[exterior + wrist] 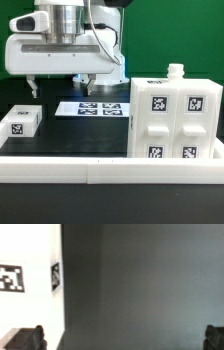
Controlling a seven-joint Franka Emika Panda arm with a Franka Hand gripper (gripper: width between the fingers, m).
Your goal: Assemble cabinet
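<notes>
My gripper next needs to take hold of the small white tagged block by its two long sides, so that it can cap the cabinet (176, 118).
The cabinet (176, 118) is a large white box with black-and-white tags. It stands on the black table at the exterior view's right. My gripper (62, 85) hangs above the table in the back left, well apart from the cabinet. Its fingers are spread wide and hold nothing. In the wrist view the gripper (120, 339) shows only dark fingertips (28, 338) at the frame's edges, with bare dark table between them. A white tagged part (28, 277) fills one side of the wrist view.
A small white tagged block (20, 121) lies at the exterior view's left. The marker board (95, 107) lies flat behind the gripper. A white wall (100, 172) runs along the table's front edge.
</notes>
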